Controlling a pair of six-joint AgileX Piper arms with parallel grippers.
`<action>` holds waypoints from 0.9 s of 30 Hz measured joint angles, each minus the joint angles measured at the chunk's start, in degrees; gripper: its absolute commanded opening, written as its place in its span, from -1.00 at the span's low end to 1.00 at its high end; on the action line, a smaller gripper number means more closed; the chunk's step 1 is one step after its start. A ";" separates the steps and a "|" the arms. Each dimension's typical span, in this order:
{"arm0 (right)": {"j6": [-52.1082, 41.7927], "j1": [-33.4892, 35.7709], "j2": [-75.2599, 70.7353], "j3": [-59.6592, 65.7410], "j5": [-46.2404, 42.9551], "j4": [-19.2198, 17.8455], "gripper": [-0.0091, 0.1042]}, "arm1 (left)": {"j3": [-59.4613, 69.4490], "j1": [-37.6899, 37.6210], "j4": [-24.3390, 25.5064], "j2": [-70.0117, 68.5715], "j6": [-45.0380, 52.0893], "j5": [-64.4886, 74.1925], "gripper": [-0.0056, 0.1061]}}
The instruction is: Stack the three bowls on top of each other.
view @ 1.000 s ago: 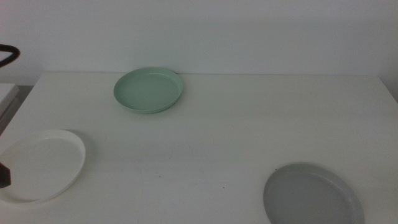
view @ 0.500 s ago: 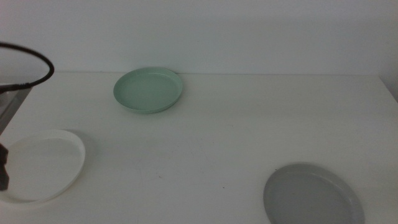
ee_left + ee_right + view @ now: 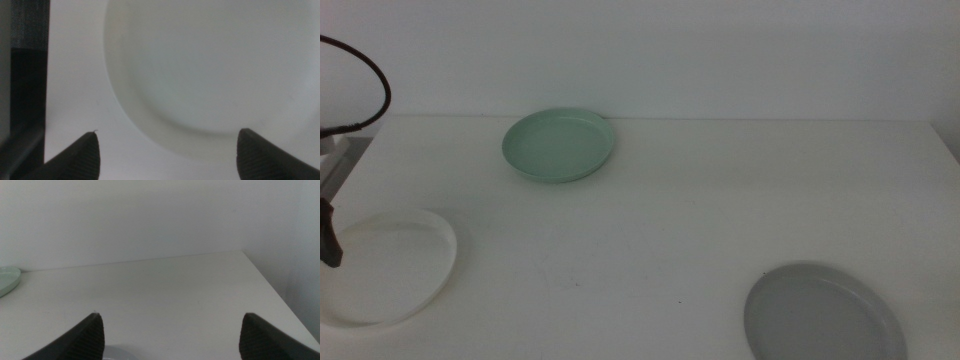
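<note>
My left gripper grabs the white bowl by its thin raised rim (image 3: 342, 234) next, since the bowl spreads far wider than the open fingers.
The white bowl (image 3: 385, 265) lies at the table's front left. It fills the left wrist view (image 3: 215, 70). My left gripper (image 3: 167, 150) is open and hangs just above the bowl's near rim; in the middle view only a dark jaw tip (image 3: 329, 235) shows at the left edge. The mint green bowl (image 3: 558, 144) lies at the back, left of centre; its edge shows in the right wrist view (image 3: 7, 280). The grey bowl (image 3: 823, 313) lies at the front right. My right gripper (image 3: 170, 330) is open, out of the middle view, near the grey bowl's rim (image 3: 120, 355).
A dark cable loop (image 3: 370, 95) hangs over the table's back left corner. A dark strip off the table's edge (image 3: 25, 80) lies beside the white bowl. The white wall stands behind the table (image 3: 720, 200).
The left arm has risen at the left edge; its jaw tip is now higher over the white bowl, and the cable loop has swung up and back. The bowls have not moved.
</note>
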 measured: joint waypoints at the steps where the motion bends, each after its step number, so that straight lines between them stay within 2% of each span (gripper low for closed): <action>1: 0.00 0.00 0.00 0.00 0.00 0.00 0.80 | -0.55 -0.02 0.00 1.53 0.14 -0.49 0.78; 8: 0.00 0.00 0.00 0.00 0.00 0.00 0.80 | -5.47 -0.02 0.60 8.63 1.93 -4.44 0.78; 23: 0.00 0.00 0.00 0.00 0.00 0.00 0.80 | -6.17 -0.02 3.84 14.58 5.93 -12.34 0.78; 27: 0.00 0.00 0.00 0.00 0.00 0.00 0.80 | -6.17 -0.02 3.84 16.18 6.22 -12.57 0.70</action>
